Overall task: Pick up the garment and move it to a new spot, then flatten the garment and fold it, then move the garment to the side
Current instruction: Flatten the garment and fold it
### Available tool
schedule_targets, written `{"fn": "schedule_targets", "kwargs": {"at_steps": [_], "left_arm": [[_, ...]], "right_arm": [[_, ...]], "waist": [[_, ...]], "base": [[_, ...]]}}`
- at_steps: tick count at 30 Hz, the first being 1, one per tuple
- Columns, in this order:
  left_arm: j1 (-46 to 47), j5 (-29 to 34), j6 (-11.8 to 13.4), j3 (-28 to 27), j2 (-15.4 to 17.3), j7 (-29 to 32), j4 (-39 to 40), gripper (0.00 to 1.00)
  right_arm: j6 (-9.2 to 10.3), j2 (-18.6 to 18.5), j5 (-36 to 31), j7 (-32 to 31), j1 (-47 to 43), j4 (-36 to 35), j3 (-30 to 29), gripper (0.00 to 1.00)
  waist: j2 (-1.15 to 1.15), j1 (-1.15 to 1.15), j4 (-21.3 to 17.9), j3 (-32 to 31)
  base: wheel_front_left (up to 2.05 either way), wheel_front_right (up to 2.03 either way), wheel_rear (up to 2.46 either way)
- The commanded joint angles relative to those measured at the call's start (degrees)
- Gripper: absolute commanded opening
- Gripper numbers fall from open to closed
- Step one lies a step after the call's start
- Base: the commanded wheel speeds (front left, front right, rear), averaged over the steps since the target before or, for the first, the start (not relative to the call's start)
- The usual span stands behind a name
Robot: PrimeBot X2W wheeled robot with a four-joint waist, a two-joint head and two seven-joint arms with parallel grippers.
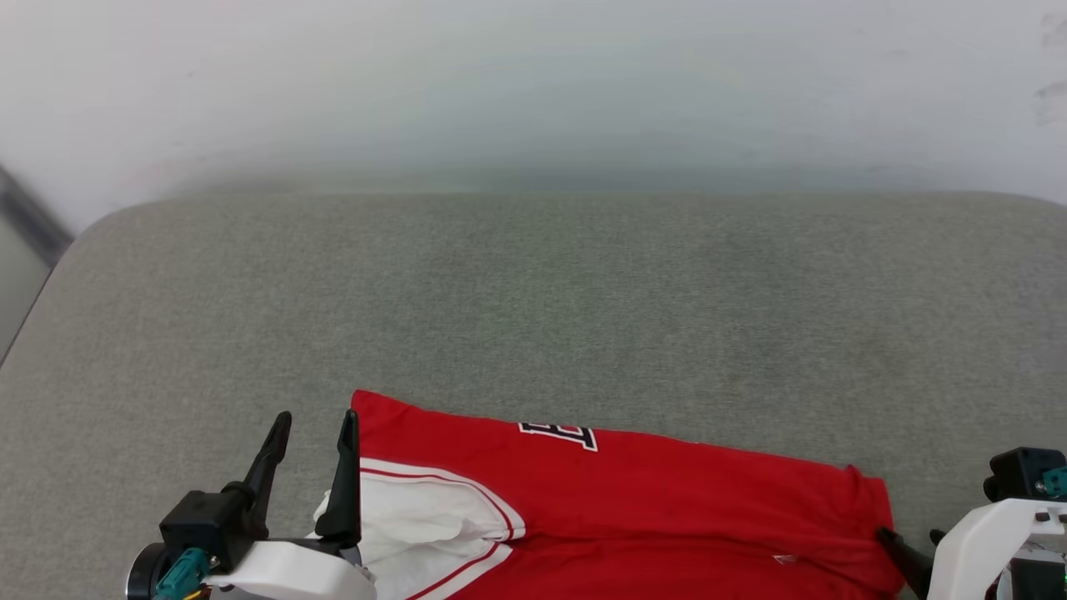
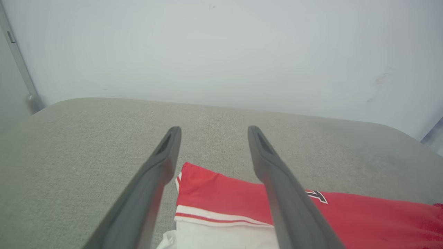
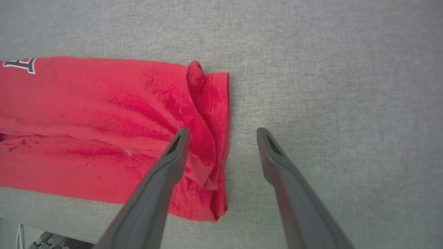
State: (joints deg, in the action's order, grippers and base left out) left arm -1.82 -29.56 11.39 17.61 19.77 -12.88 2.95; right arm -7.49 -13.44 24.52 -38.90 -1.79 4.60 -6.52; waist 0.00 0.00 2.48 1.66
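Note:
The long folded garment should next be gripped by its bunched red end [image 1: 872, 520] with my right gripper, so I can fold it over toward the garment's white sleeve [image 1: 420, 515].
The garment [image 1: 633, 500] is a red jersey with a white sleeve and striped trim, folded into a long band along the near edge of the grey surface. Part of a black, white-outlined letter shows on its far edge. My left gripper [image 1: 317, 429] stands open at the garment's left end, its fingers apart and nothing between them. In the left wrist view the left gripper [image 2: 213, 133] hovers over the garment's [image 2: 221, 193] sleeve corner. My right gripper [image 3: 223, 135] is open above the garment's [image 3: 104, 124] right end, one finger over the red hem, the other over bare cushion.
The wide grey cushioned surface [image 1: 533, 300] stretches away to a pale wall [image 1: 533, 83]. A dark vertical frame [image 1: 29, 217] stands at the far left. The cushion's near edge [image 3: 52, 221] drops off just below the garment in the right wrist view.

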Motion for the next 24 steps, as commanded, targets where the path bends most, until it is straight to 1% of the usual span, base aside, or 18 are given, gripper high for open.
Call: {"fn": "schedule_targets", "kwargs": {"at_steps": [1, 7, 13, 14, 15, 17, 20, 24], "left_arm": [[-0.4, 0.7, 0.4, 0.1, -0.3, -0.6, 1.1, 1.0], [-0.4, 2.0, 0.9, 0.7, -0.8, -1.1, 2.7, 1.0], [0.4, 3.0, 1.1, 0.9, -0.5, -1.4, 3.2, 1.0], [0.6, 3.0, 1.1, 0.9, -0.5, -1.5, 3.3, 1.0], [0.7, 3.1, 1.0, 1.0, -0.5, -1.5, 3.2, 1.0], [0.9, 3.4, 0.9, 1.1, -0.3, -1.5, 3.0, 1.0], [0.9, 3.4, 1.0, 1.3, -0.2, -1.3, 2.6, 1.0], [0.5, 3.3, 1.2, 1.4, 0.1, -0.9, 2.2, 1.0]], "right_arm": [[0.0, 0.0, -0.2, -1.1, -0.6, 0.5, 0.0, 1.0], [0.01, 0.9, 0.8, -3.6, -0.6, 3.7, 0.4, 1.0], [0.0, 1.9, 2.6, -5.7, -0.5, 7.1, 1.9, 1.0], [0.01, 2.0, 3.0, -6.0, -0.4, 7.7, 2.2, 0.87], [0.0, 2.0, 3.2, -6.1, -0.2, 8.1, 2.4, 0.43], [0.0, 2.0, 3.6, -6.1, 0.5, 8.9, 2.8, 0.0], [0.01, 1.8, 4.5, -6.0, 1.6, 9.5, 3.2, 0.0], [0.01, 0.3, 5.2, -4.9, 3.3, 8.5, 3.8, 0.0]], "waist": [[0.0, 0.0, 1.1, 0.7], [0.0, 0.0, 3.0, 2.1], [0.0, 0.0, 3.4, 3.5], [0.0, 0.0, 3.4, 3.6], [0.0, 0.0, 3.4, 3.7], [0.0, 0.0, 3.3, 3.7], [0.0, 0.0, 3.2, 3.2], [0.0, 0.0, 2.7, 2.0]], "base": [[0.0, 0.0, 0.0], [0.0, 0.0, 0.0], [0.0, 0.0, 0.0], [0.0, 0.0, 0.0], [0.0, 0.0, 0.0], [0.0, 0.0, 0.0], [0.0, 0.0, 0.0], [0.0, 0.0, 0.0]]}}
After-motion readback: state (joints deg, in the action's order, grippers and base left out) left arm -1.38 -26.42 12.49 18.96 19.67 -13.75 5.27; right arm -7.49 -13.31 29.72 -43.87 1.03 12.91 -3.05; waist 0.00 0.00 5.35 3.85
